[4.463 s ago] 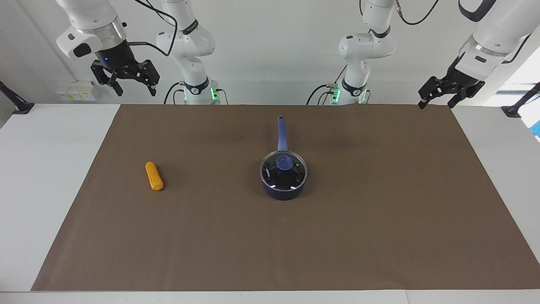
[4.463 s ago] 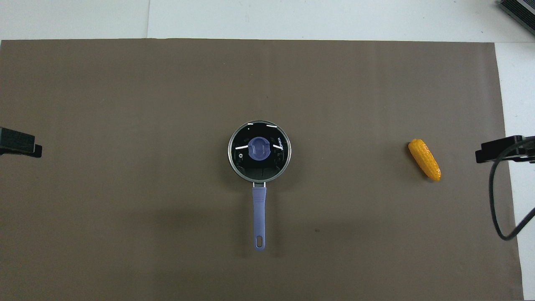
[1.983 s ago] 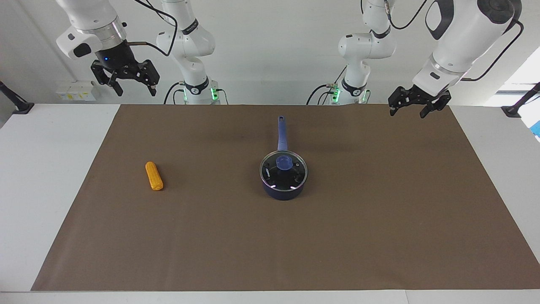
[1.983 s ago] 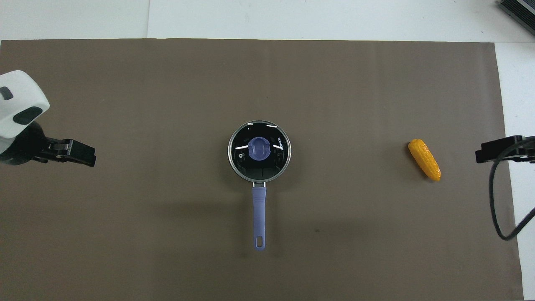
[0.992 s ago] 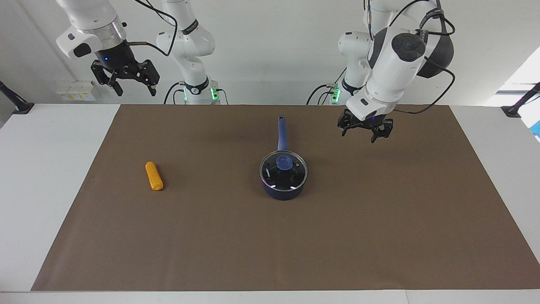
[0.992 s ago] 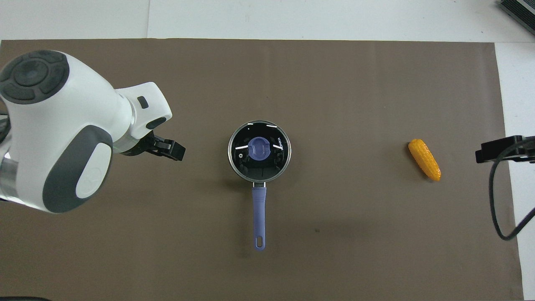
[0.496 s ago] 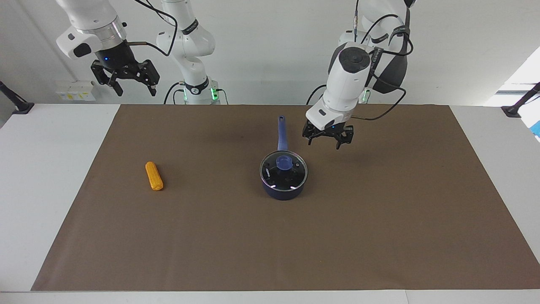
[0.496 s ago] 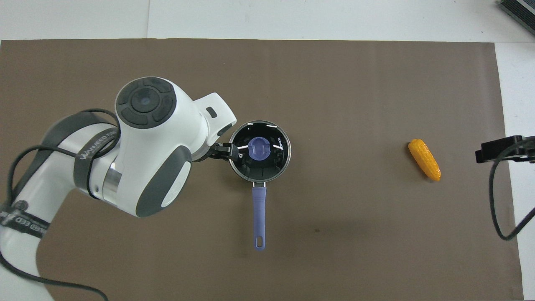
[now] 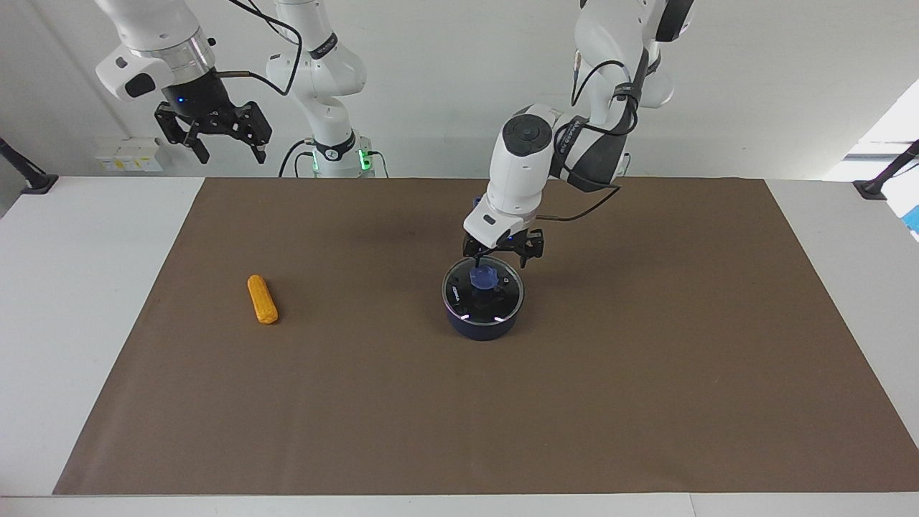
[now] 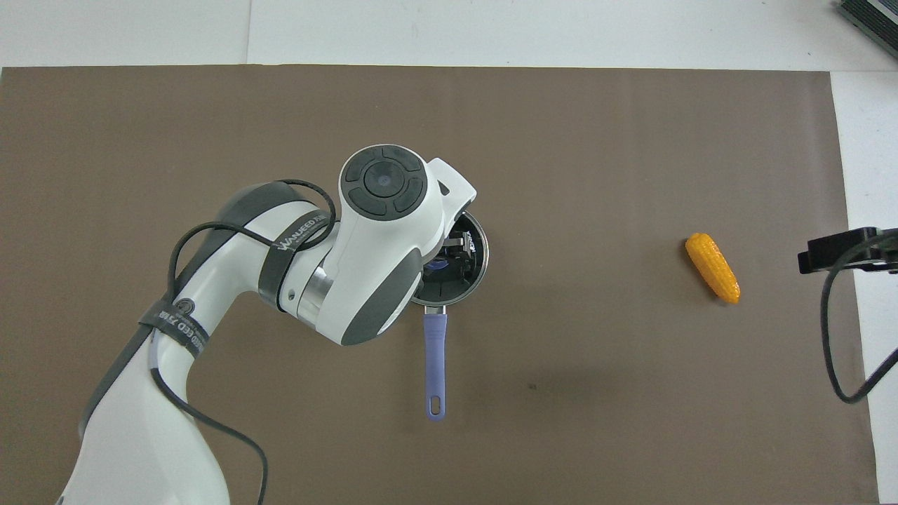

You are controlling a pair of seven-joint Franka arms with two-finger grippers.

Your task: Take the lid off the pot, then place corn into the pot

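My left gripper grabs the glass lid by its blue knob (image 10: 438, 264) next, to lift it off the pot and make room for the corn (image 10: 712, 267).
The dark blue pot (image 9: 482, 324) stands mid-mat with the glass lid (image 9: 497, 303) on it, blue knob (image 9: 483, 278) at its centre. My left gripper (image 9: 502, 257) hangs open just above the lid, over its middle by the knob, and touches nothing. In the overhead view the left wrist covers most of the lid (image 10: 468, 272); the pot's handle (image 10: 435, 361) points toward the robots. The corn (image 9: 262, 299) (image 10: 712, 267) lies on the mat toward the right arm's end. My right gripper (image 9: 228, 151) waits open, high above the middle of that end's edge.
A brown mat (image 9: 646, 373) covers most of the white table (image 9: 79, 301). The right gripper's cable (image 10: 835, 351) loops over the mat's edge near the corn. A grey device (image 10: 870, 21) sits at the table's farthest corner.
My left arm has swung in from its end of the table and come down over the pot's lid. The right arm, pot, lid and corn have not moved.
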